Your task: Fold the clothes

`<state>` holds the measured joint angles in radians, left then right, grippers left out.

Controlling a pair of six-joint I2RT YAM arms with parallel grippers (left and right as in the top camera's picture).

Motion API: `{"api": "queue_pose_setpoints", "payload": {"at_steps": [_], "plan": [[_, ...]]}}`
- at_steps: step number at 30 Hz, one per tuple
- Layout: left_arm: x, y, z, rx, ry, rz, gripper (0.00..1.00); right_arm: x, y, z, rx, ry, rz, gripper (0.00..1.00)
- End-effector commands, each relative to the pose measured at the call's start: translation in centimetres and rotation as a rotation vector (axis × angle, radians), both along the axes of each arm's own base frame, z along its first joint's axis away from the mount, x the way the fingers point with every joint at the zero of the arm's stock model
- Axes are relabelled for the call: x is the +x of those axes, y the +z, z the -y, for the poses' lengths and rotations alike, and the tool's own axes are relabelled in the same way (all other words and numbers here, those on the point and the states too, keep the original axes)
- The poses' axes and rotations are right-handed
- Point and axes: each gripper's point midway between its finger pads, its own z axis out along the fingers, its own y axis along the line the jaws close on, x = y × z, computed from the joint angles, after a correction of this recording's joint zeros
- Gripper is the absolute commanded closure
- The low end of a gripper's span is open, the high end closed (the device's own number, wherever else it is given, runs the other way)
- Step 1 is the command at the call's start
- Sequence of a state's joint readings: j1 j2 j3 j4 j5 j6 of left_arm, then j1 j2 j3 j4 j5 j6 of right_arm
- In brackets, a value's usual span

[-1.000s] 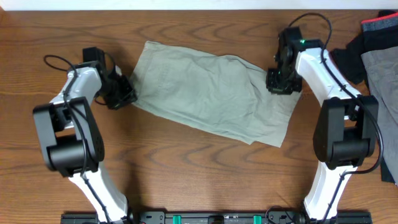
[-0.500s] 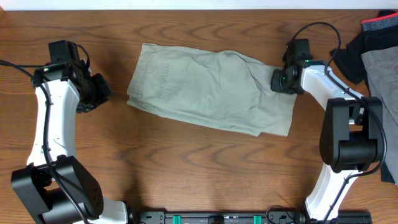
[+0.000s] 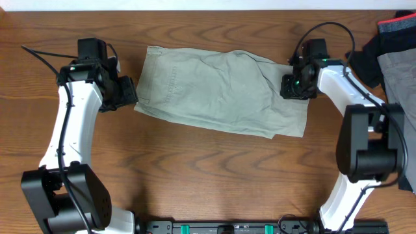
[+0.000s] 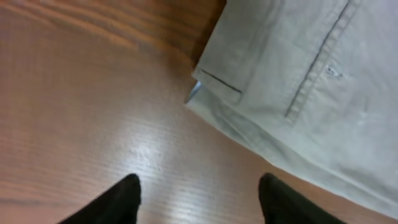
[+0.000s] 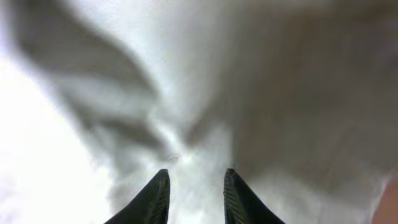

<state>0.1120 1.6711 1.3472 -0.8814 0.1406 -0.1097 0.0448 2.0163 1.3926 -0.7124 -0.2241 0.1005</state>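
Note:
Next, my left gripper needs to grip the shorts' waistband edge, opposite my right gripper's end of the shorts, to stretch and lift the shorts for folding.
The clothes are a khaki-beige pair of shorts lying flat across the middle of the table, with the waistband to the left. My left gripper hovers just off the waistband's left edge. In the left wrist view it stands open over bare wood, with the clothes and a stitched pocket seam at the upper right. My right gripper is over the garment's right end. In the right wrist view its fingers stand slightly apart above the rumpled cloth, pinching nothing that I can see.
A black garment with red trim and a grey garment lie piled at the table's right edge, just beyond the right arm. Bare wood stretches in front of the shorts. A black rail runs along the front edge.
The left gripper opened, swung out to the left, then came back beside the waistband. The right gripper's jaws parted slightly over the right end. The shorts lie flatter than before.

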Motion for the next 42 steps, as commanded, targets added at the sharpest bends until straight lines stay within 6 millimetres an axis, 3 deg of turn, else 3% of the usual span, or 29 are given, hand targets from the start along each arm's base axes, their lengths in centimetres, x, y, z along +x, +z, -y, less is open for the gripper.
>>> {"api": "queue_pose_setpoints", "payload": {"at_steps": [1,6,15,23,29,35,40,42], "plan": [[0.2,-2.9,-1.0,0.028,-0.003,-0.054,0.34,0.4,5.7,-1.4,0.104,0.080,0.112,0.69],[2.8,-6.5,-0.4,-0.020,-0.021,-0.043,0.32,-1.8,7.5,-2.0,0.109,0.087,0.072,0.66],[5.3,-11.1,-0.2,-0.049,-0.028,-0.029,0.36,-5.6,6.6,-2.4,0.113,0.060,-0.095,0.65],[5.6,-11.5,0.2,-0.070,-0.034,-0.023,0.56,-6.6,5.6,-1.0,0.040,-0.004,-0.148,0.64],[5.8,-11.0,2.1,-0.179,-0.064,-0.003,0.58,-7.2,4.6,0.5,-0.036,-0.087,-0.182,0.64],[5.7,-11.1,2.1,-0.180,-0.064,-0.008,0.60,-7.4,4.1,0.5,-0.036,-0.087,-0.185,0.64],[5.6,-11.1,2.1,-0.180,-0.063,-0.012,0.93,-7.4,4.0,1.0,-0.063,-0.099,-0.184,0.64],[5.4,-11.1,2.1,-0.182,-0.062,-0.022,0.94,-7.4,4.0,1.3,-0.077,-0.102,-0.184,0.64]]}}
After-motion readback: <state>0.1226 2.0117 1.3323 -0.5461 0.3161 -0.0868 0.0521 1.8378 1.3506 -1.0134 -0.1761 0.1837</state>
